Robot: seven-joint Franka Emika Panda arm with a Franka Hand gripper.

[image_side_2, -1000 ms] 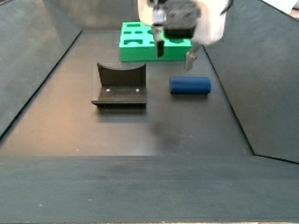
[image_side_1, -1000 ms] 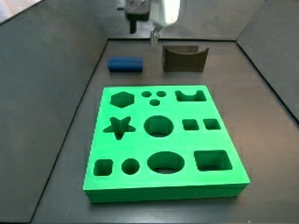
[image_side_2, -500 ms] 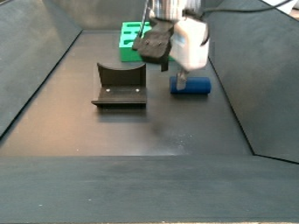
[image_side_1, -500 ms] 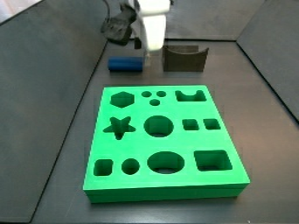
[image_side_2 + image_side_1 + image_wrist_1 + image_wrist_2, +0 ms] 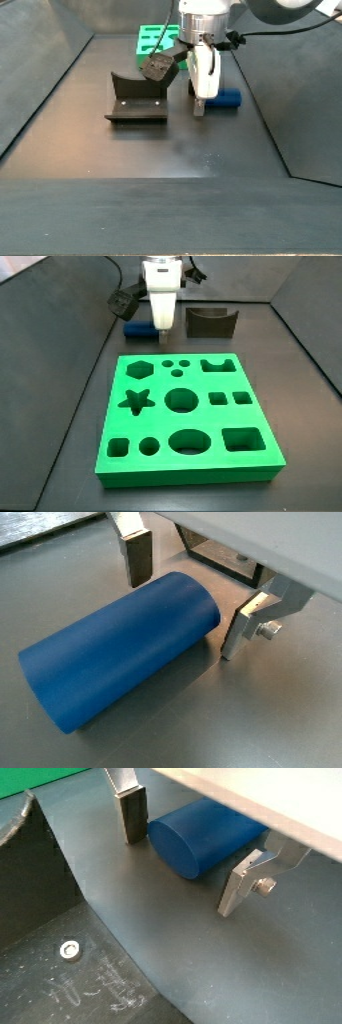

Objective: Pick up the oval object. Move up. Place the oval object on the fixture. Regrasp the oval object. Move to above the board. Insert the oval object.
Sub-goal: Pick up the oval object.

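The gripper should next lay the peg on the fixture, so it should grab the blue peg by its rounded sides near the middle of its length.
The oval object [image 5: 120, 652] is a blue peg lying on its side on the dark floor, and it also fills the space between the fingers in a wrist view [image 5: 201, 836]. My gripper [image 5: 190, 597] is open and low around it, with one finger [image 5: 134, 557] on each side and small gaps to the peg. In both side views the gripper [image 5: 160, 324] [image 5: 203, 100] stands upright over the peg [image 5: 135, 329] [image 5: 225, 99] and hides part of it. The fixture [image 5: 210, 322] [image 5: 136, 98] stands beside the peg. The green board [image 5: 187, 411] lies apart.
Sloped dark walls enclose the floor on all sides. A loose cable hangs from the arm near the peg [image 5: 123, 301]. The board's end [image 5: 152, 43] shows behind the gripper. A small screw [image 5: 68, 949] sits in the fixture's base plate.
The gripper has turned and come down to the blue peg, so its open fingers now straddle the peg. The peg has not moved.
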